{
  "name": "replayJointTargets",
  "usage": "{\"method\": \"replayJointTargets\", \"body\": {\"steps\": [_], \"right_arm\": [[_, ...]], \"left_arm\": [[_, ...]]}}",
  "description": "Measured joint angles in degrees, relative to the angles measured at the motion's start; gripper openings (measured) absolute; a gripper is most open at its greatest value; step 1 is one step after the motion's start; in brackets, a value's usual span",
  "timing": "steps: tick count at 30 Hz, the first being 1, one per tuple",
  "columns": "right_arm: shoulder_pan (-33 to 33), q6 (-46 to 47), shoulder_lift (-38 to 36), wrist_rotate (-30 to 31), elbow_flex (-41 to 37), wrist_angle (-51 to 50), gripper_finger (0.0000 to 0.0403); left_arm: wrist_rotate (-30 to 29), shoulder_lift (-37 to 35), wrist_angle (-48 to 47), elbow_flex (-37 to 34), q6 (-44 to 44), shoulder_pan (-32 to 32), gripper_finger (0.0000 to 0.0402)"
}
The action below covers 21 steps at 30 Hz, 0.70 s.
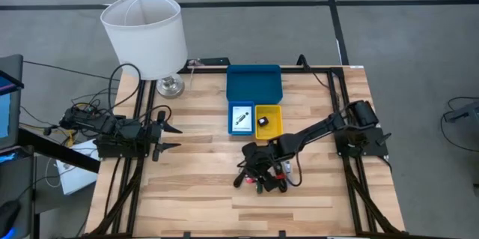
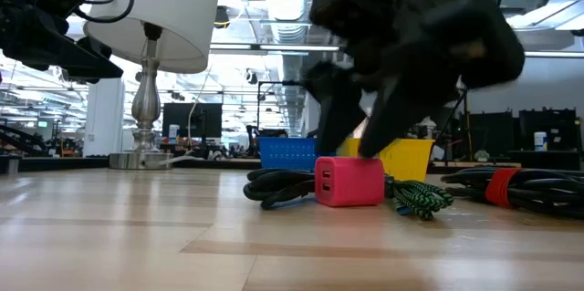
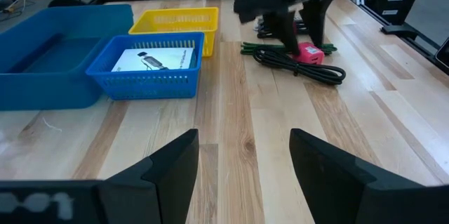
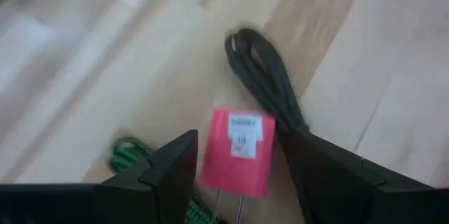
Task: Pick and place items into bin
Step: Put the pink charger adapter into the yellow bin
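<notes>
My right gripper should next grab the red plug block by the sides on either side of its label (image 4: 265,155) to put it into the yellow tray.
A red plug block (image 4: 238,150) lies on the wooden table beside a coiled black cable (image 4: 265,76) and a green-black braided cord (image 2: 415,198). My right gripper (image 4: 238,140) hangs open just above the block, slanting down, with one finger on either side of it; I see no plain touch. The bin stands farther back: a wide blue tray (image 1: 254,85), a small blue tray (image 1: 232,123) holding a white card (image 3: 151,61), and a yellow tray (image 1: 277,123) with a small black piece (image 1: 263,121). My left gripper (image 1: 174,138) waits open at the table's left edge.
A lamp with a white shade (image 1: 146,33) stands at the far left corner on a metal foot (image 1: 171,85). A black cable bundle with a red tie (image 2: 497,186) lies just right of the block. Bare wood stretches across the near left of the table.
</notes>
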Motion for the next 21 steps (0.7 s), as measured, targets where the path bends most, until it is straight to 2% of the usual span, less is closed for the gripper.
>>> {"method": "replayJointTargets", "body": {"steps": [5,11,21], "right_arm": [[0.02,2.91,1.99,-2.52,-0.12,1.33,0.0231],[0.02,3.95,1.99,-2.58,-0.11,1.65,0.0226],[0.00,5.29,1.99,-2.64,-0.11,1.62,0.0179]], "left_arm": [[0.00,0.02,0.11,0.00,0.00,-0.02,0.0212],[0.00,0.02,0.04,0.00,0.00,-0.01,0.0212],[0.00,0.02,0.02,0.00,0.00,-0.01,0.0212]]}}
